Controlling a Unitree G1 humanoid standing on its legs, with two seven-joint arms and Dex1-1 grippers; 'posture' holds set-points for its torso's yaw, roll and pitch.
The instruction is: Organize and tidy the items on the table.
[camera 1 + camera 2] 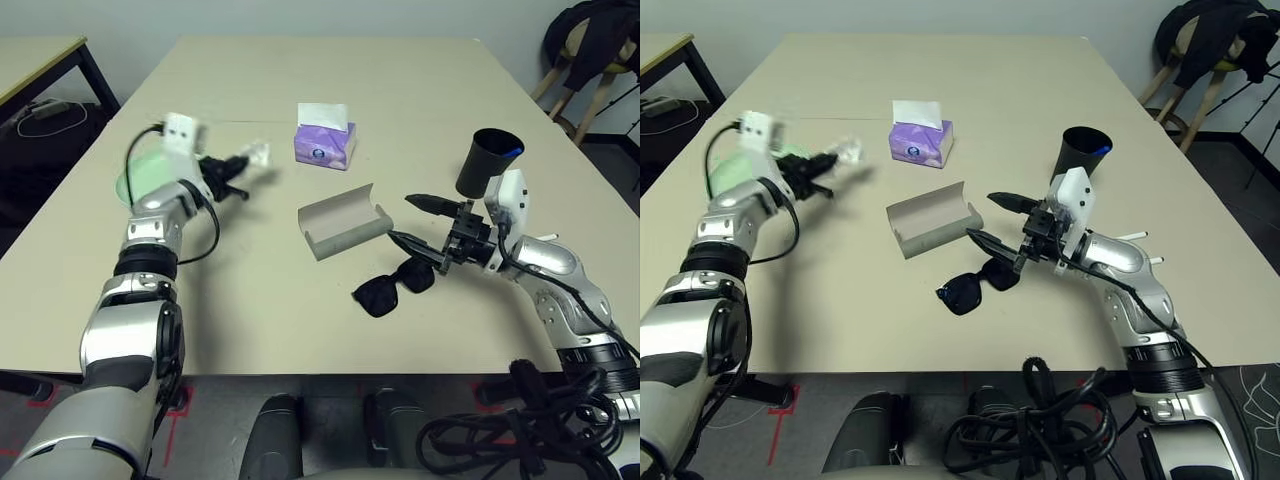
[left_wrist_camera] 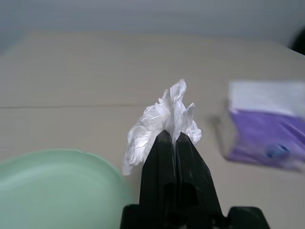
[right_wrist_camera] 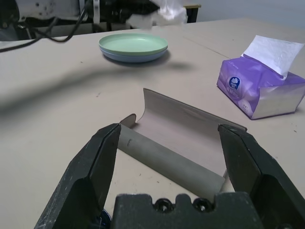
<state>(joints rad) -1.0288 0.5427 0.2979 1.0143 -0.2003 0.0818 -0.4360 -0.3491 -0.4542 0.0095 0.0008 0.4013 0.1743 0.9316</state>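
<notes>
The crumpled tissue (image 1: pixel 256 153) in my left gripper stands beside the plate's rim. My left gripper needs to move the tissue over the green plate before releasing the tissue.
My left gripper (image 1: pixel 243 168) is shut on the crumpled white tissue (image 2: pixel 162 119) and holds it above the table (image 1: pixel 400 90), just right of the stacked mint green and pale blue plates (image 3: pixel 133 46) at the left. In the middle, the grey glasses case (image 1: pixel 345 222) lies open. The black sunglasses (image 1: pixel 393 287) lie just in front of it. My right gripper (image 1: pixel 400 218) is open and holds nothing. It hovers low at the case's right end, above the sunglasses. Behind my right wrist, the black cup (image 1: pixel 490 160) stands upright.
A purple tissue box (image 1: pixel 325 140) stands behind the case. A smaller table (image 1: pixel 40 55) is off to the far left. At the back right, beyond the table's edge, is a stool draped with dark clothing (image 1: pixel 590 50).
</notes>
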